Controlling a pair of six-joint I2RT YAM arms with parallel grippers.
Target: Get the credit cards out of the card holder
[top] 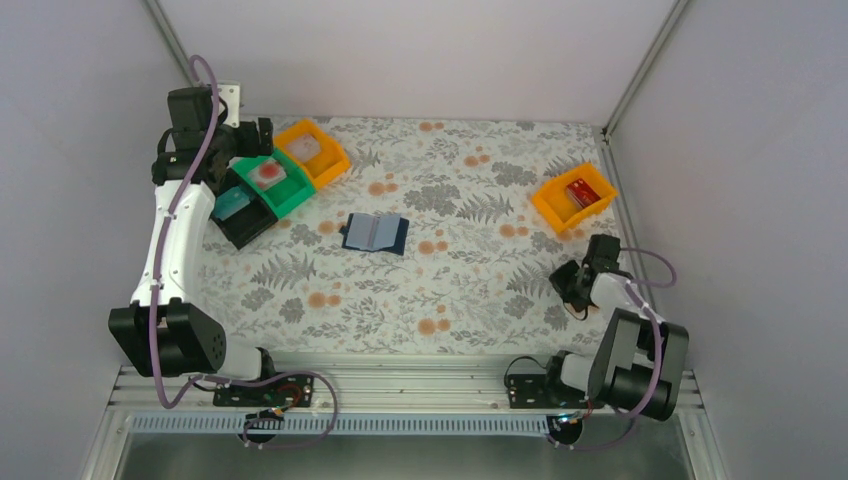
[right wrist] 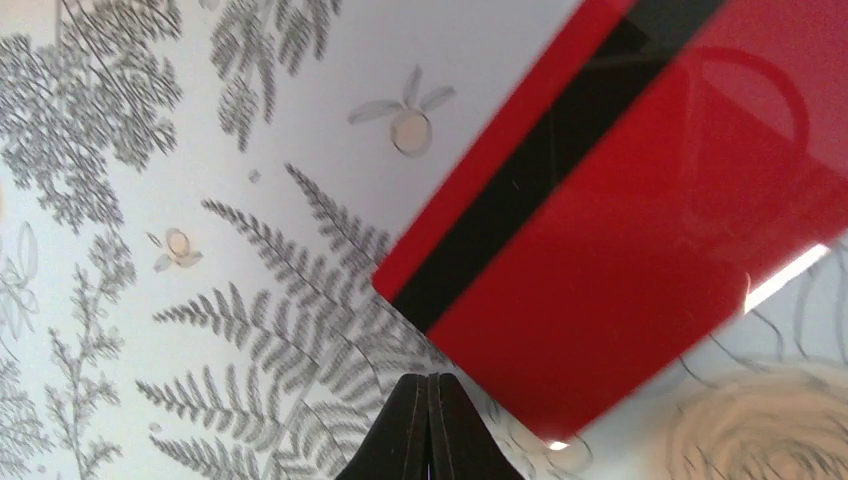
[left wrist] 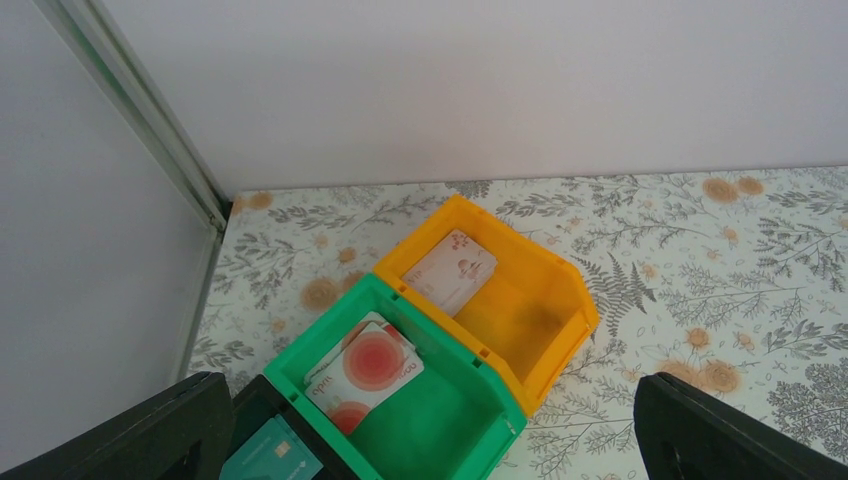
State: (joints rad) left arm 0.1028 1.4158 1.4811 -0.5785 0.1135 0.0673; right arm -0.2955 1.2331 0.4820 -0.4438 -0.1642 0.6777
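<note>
The card would stay flat and my right gripper would go up alone if I lifted it now, because its closed fingers are empty beside the red card's edge.
The card holder lies open on the flowered table, dark navy with lighter blue pockets, with no gripper near it. My left gripper is open and empty above the far-left bins. Below it, pale cards with red circles lie in the green bin, a pale card in the orange bin and a teal card in the black bin. My right gripper is shut low over the table with nothing between its fingers. A red card with a black stripe lies just beside its tips.
A second orange bin with a red card in it stands at the right, beyond my right gripper. Grey walls close in the table at the back and both sides. Flowered cloth runs between the card holder and the right bin.
</note>
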